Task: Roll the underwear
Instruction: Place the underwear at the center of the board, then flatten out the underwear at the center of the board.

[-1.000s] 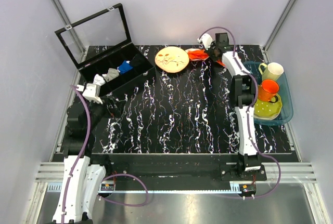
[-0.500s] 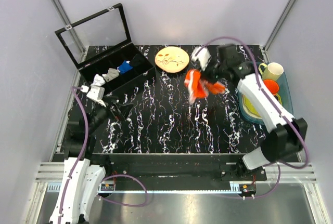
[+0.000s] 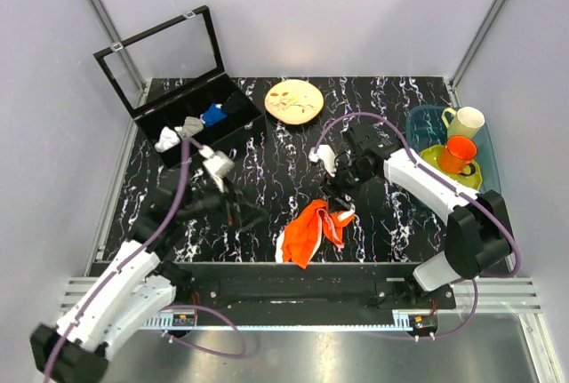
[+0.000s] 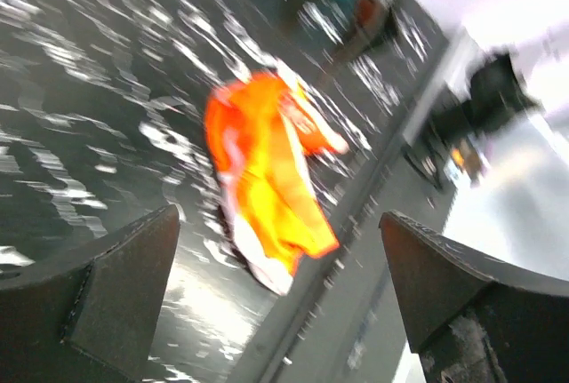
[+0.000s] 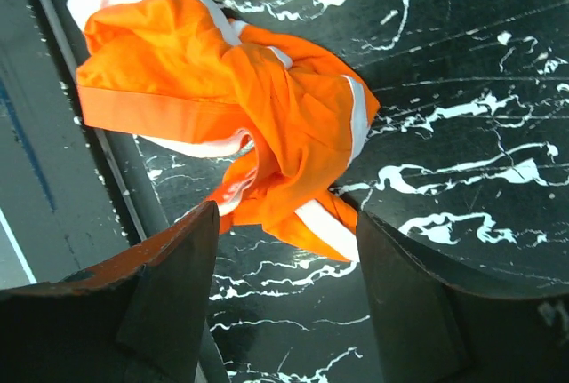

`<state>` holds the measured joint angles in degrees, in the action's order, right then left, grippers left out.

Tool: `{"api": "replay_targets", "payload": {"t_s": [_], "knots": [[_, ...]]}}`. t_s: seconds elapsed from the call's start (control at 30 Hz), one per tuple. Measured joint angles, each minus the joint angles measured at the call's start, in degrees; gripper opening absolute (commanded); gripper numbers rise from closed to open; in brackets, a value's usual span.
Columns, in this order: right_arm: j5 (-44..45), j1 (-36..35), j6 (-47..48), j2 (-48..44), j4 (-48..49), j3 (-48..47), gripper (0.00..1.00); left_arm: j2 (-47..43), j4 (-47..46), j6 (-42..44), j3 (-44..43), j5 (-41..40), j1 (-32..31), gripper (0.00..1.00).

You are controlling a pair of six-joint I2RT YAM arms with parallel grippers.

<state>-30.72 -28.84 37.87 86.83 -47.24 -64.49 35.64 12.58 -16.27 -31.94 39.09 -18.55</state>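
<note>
The underwear (image 3: 307, 232) needs to be spread flat for rolling. My left gripper will next grab the edge of its waistband near the front of the table.
The underwear (image 3: 307, 232) is a crumpled bright orange heap with white edging, lying on the black marbled table close to its front edge. My right gripper (image 3: 340, 185) hovers just behind and to the right of it, open, with nothing between its fingers. In the right wrist view the underwear (image 5: 231, 107) lies beyond the open gripper (image 5: 286, 223), apart from both fingers. My left gripper (image 3: 240, 214) is to the left of the garment, wide open and empty. The left wrist view is blurred but shows the underwear (image 4: 267, 170) ahead of the open gripper (image 4: 277, 223).
A black compartment box (image 3: 233, 130) with its lid up holds small rolled garments at the back left. A patterned round plate (image 3: 294, 101) lies at the back middle. A blue basket (image 3: 487, 195) at the right holds an orange cup (image 3: 460, 154), a cream cup (image 3: 468, 121) and a yellow-green bowl.
My right gripper carried the underwear from beside the plate to the front middle of the table and opened, dropping it there. My left arm swung right towards the garment.
</note>
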Motion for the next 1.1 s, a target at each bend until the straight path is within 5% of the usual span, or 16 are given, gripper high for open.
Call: {"api": "replay_targets", "payload": {"t_s": [0.2, 0.4, 0.63, 0.9, 1.03, 1.1], "knots": [[-6.9, 5.2, -0.3, -0.6, -0.2, 1.2, 0.71, 11.8, 3.6, -1.2, -1.6, -14.6, -30.7, 0.99], [-11.1, 11.1, -2.4, -1.6, 0.3, 1.8, 0.70, 31.9, 4.5, -1.9, -8.3, -32.4, -53.3, 0.79], [-14.0, 10.9, -2.8, -2.4, 0.2, 2.3, 0.70, 51.5, 7.5, -1.3, -21.0, -42.1, -58.5, 0.74], [-15.0, 10.9, -2.6, -1.3, -0.7, 2.4, 0.70, 60.8, 13.3, -1.0, -25.5, -48.5, -60.6, 0.71], [-15.1, 10.9, -2.2, -0.8, -0.7, 2.5, 0.70, 63.6, 16.0, -0.7, -27.1, -51.9, -62.2, 0.61], [-15.2, 10.9, -2.1, -0.4, -0.8, 2.5, 0.70, 64.2, 16.9, -0.5, -27.8, -53.3, -62.9, 0.40]]}}
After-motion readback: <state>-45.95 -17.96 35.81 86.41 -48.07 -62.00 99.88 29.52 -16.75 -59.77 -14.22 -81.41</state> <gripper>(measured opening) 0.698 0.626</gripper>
